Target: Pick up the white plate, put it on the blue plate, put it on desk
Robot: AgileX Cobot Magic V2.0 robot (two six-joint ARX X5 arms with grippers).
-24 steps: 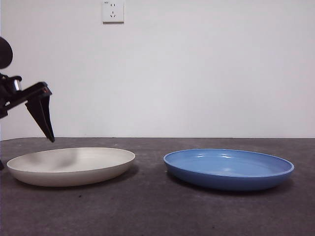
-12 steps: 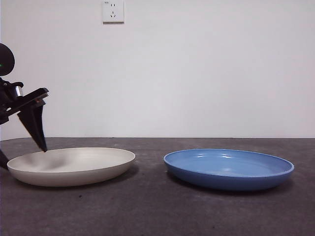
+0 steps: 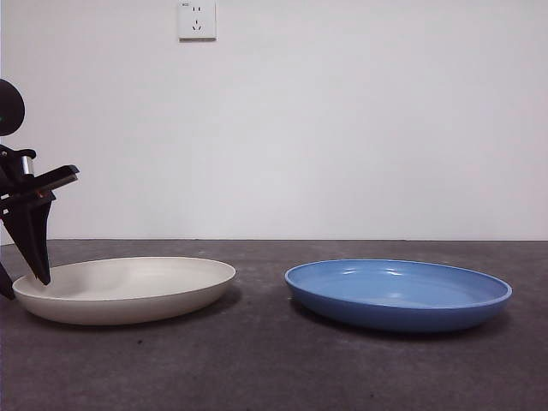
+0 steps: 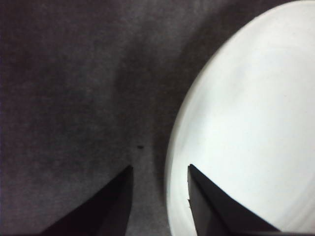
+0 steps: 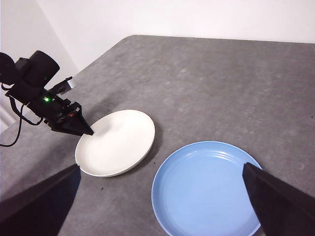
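I need to pick up the white plate next, and my left gripper needs to hold it by its thin raised rim, since the plate is far wider than my open fingers.
The white plate lies on the desk at the left, and the blue plate lies to its right, a gap apart. My left gripper is closing on the white plate's left rim. In the left wrist view the gripper straddles the rim: one jaw is over the white plate, the other over the desk. My right gripper is wide open, high above both plates. From there I see the white plate, the blue plate and the left gripper.
A white wall with a socket stands behind the desk. The desk's far left edge runs close behind the left arm. A cable hangs from the left arm.
My left gripper has moved down and to the left, from above the white plate's left part to its left rim. The plates have not moved.
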